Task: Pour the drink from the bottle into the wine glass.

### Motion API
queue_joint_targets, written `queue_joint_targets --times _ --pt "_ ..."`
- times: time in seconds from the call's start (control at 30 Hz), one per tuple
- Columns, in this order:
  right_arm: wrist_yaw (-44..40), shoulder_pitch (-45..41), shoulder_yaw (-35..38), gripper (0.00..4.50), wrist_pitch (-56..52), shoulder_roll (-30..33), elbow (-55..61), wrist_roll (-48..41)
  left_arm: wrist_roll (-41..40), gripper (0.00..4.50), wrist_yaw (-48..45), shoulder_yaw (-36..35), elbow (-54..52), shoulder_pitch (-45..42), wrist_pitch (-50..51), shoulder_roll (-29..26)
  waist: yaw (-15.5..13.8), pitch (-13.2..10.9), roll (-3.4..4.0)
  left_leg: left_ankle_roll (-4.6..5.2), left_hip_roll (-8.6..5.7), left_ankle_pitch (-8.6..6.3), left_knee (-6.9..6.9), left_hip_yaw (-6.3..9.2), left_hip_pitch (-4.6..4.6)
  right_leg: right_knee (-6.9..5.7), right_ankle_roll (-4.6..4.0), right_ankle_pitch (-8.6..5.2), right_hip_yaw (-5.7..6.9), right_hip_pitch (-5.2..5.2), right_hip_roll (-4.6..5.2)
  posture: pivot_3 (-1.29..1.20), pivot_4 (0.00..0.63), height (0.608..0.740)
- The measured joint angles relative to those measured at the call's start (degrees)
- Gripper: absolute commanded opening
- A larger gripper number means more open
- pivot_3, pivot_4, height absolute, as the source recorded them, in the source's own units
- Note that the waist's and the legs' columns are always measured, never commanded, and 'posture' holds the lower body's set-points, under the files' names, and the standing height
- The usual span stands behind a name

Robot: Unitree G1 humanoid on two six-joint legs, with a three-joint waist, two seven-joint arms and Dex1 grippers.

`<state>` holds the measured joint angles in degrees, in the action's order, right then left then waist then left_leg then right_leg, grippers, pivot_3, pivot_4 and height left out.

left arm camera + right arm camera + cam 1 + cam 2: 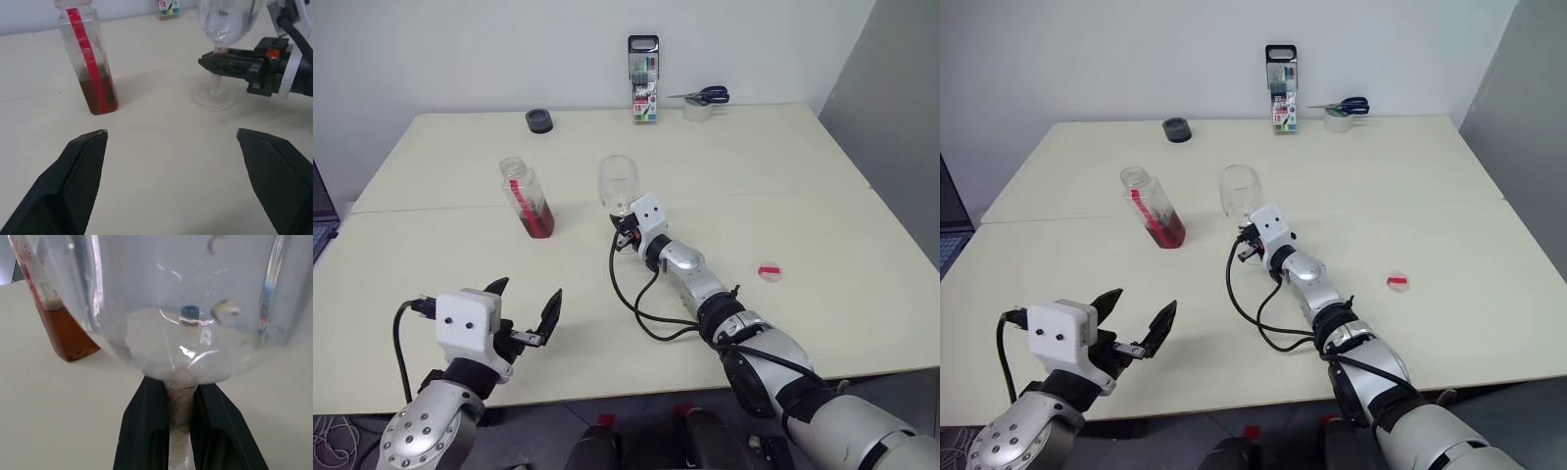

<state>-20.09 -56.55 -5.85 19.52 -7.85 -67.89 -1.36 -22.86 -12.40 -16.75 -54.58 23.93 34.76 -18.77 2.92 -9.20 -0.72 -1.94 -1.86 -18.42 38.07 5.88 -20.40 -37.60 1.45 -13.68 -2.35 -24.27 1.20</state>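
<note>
The drink (537,219) pools at the bottle's base, so my left gripper should next hold the uncapped bottle by its lower part (534,210) to pour.
The bottle (525,192) stands uncapped on the table, left of the wine glass (618,179). The reddish-brown drink (537,219) fills its lower part, and a red strip runs down its side. The glass bowl looks empty. My right gripper (622,233) is shut on the wine glass stem (180,411), just under the bowl, with a black finger (145,426) on each side. My left gripper (527,294) hangs open and empty near the table's front left, pointing toward the bottle (90,63) and the glass (222,24).
A pink-red cap (770,271) lies on the table to the right of my right arm. At the back edge stand a marker pack (643,80), scissors on a tape roll (700,102) and a black round object (539,120).
</note>
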Motion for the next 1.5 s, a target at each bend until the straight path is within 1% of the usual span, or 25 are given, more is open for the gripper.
queue_joint_targets --times 0.13,0.27,0.33,0.37,0.4,0.5,0.53,0.67,0.83,0.93,1.0,1.1,1.2,1.3,1.33,1.43,1.5 --pt "0.23 -0.18 0.07 0.25 1.39 -0.02 -1.21 1.22 -0.25 4.50 0.07 -0.10 -0.10 0.15 -0.01 -0.12 0.02 0.00 0.00 0.00 0.00 0.00 0.00 -0.01 0.03 -0.02 -0.01 -0.01 0.00 0.01 -0.01 0.00 0.150 0.740" --pt "0.76 -0.21 0.39 0.25 1.85 -0.06 -1.61 1.94 -0.27 4.50 0.50 -0.08 0.57 -2.91 0.20 -0.76 -0.03 0.01 0.00 -0.01 -0.01 0.00 0.00 0.00 0.08 -0.04 -0.01 0.00 0.02 0.06 -0.02 0.00 0.150 0.740" --pt "0.96 -0.21 0.49 0.99 2.01 -0.07 -1.65 2.29 -0.37 4.50 0.45 -0.08 0.67 -4.19 0.35 -1.36 -0.02 0.01 0.00 -0.01 -0.01 0.01 0.00 -0.02 0.10 -0.05 -0.01 -0.01 0.00 0.07 -0.02 0.00 0.150 0.740" --pt "1.32 -0.21 0.58 1.20 2.02 -0.06 -1.75 2.38 -0.44 4.50 0.38 -0.19 1.05 -4.61 0.42 -1.71 -0.02 0.02 0.00 -0.01 -0.01 0.01 0.00 -0.01 0.10 -0.05 -0.01 -0.01 0.00 0.07 -0.02 0.00 0.150 0.740" --pt "1.54 -0.20 0.64 1.52 1.91 -0.06 -2.37 2.43 -0.59 4.50 0.28 -0.56 1.65 -4.85 0.59 -2.12 0.02 0.02 0.00 -0.01 0.00 0.01 0.00 -0.02 0.10 -0.05 -0.01 -0.01 0.00 0.07 -0.02 0.00 0.150 0.740" --pt "1.68 -0.20 0.89 2.64 1.44 -0.06 -3.29 2.47 -0.87 4.50 -0.15 -1.80 3.68 -5.98 1.07 -3.20 0.14 0.00 0.02 -0.01 0.01 0.01 0.00 -0.01 0.09 -0.06 -0.02 -0.01 0.01 0.04 -0.03 0.00 0.150 0.740" --pt "1.72 -0.20 1.12 2.95 1.43 -0.06 -3.29 2.46 -1.03 4.50 -0.32 -1.83 3.81 -6.28 1.13 -3.50 0.14 0.00 0.02 -0.01 0.00 0.01 0.00 -0.02 0.09 -0.06 -0.02 -0.01 0.00 0.04 -0.03 0.00 0.150 0.740" --pt "1.85 -0.20 1.38 4.43 1.43 -0.04 -3.30 2.48 -1.59 4.50 -0.80 -1.88 3.91 -7.47 1.47 -4.21 0.18 0.00 0.02 -0.01 0.01 0.01 0.00 -0.02 0.09 -0.06 -0.02 -0.01 0.00 0.04 -0.03 0.00 0.150 0.740" --pt "1.58 0.61 1.68 4.47 1.75 0.40 -2.75 2.45 -1.82 4.50 -0.75 -1.63 5.45 -9.15 2.30 -4.55 0.17 0.01 0.01 -0.02 0.01 0.01 0.00 -0.01 0.09 -0.06 -0.02 -0.01 0.01 0.05 -0.02 0.00 0.150 0.740" --pt "0.46 3.89 1.85 4.47 2.34 1.83 -0.85 2.43 -1.79 4.50 -0.73 -1.43 6.01 -9.98 2.35 -4.55 0.03 0.01 0.01 -0.01 -0.01 0.01 0.00 0.00 0.07 -0.04 -0.02 -0.01 0.01 0.06 -0.02 0.00 0.150 0.740" --pt "-1.05 7.27 1.76 4.47 2.50 4.17 1.82 2.45 -1.59 4.50 -0.67 -1.24 6.98 -11.05 2.16 -4.47 -0.23 0.01 0.01 -0.01 -0.05 0.01 0.02 0.02 0.07 -0.04 -0.01 -0.01 0.02 0.09 0.01 0.00 0.150 0.740" --pt "-3.39 14.24 1.96 4.47 1.81 8.96 12.53 2.21 -0.95 4.50 -0.17 -0.76 9.93 -11.92 1.95 -3.26 -0.56 0.03 0.00 -0.01 -0.05 0.01 0.03 0.00 0.07 -0.03 -0.01 -0.01 0.00 0.10 0.02 0.00 0.150 0.740" --pt "-4.96 21.48 2.27 4.47 -3.02 11.92 25.64 1.25 -0.75 4.50 0.55 0.07 11.89 -13.25 1.79 -1.79 -0.81 0.03 0.00 -0.01 -0.01 0.00 0.02 0.03 0.06 -0.05 -0.01 -0.01 -0.01 0.08 0.02 0.00 0.150 0.740" --pt "-7.94 30.10 1.86 4.47 -11.94 15.50 44.37 -1.14 -0.45 4.50 1.69 0.02 15.18 -16.10 0.96 -0.87 -1.10 0.01 0.03 -0.02 0.05 0.00 0.02 0.06 0.05 -0.07 -0.01 -0.01 -0.02 0.07 -0.01 0.00 0.150 0.740" --pt "-8.80 31.76 1.72 4.47 -14.58 16.88 49.42 -2.02 -0.23 4.50 1.97 -0.40 16.11 -16.72 0.68 -0.61 -1.03 0.01 0.02 -0.02 0.06 0.00 0.02 0.02 0.09 -0.07 -0.01 -0.01 0.00 0.08 -0.02 0.00 0.150 0.740" --pt "-9.81 35.28 3.05 4.47 -25.13 21.61 64.12 -4.82 1.62 4.50 3.04 -0.59 19.99 -18.15 -1.34 -0.34 -1.15 0.02 0.02 -0.02 0.05 0.01 0.03 0.04 0.10 -0.07 0.00 -0.01 0.02 0.10 -0.02 0.00 0.150 0.740" --pt "-10.33 36.27 4.07 4.47 -30.89 23.93 70.84 -7.00 3.34 4.50 3.71 -0.43 23.04 -19.01 -3.09 0.13 -1.17 0.02 0.00 -0.03 0.04 0.01 0.02 0.03 0.10 -0.06 0.00 -0.01 0.03 0.10 -0.02 0.00 0.150 0.740"
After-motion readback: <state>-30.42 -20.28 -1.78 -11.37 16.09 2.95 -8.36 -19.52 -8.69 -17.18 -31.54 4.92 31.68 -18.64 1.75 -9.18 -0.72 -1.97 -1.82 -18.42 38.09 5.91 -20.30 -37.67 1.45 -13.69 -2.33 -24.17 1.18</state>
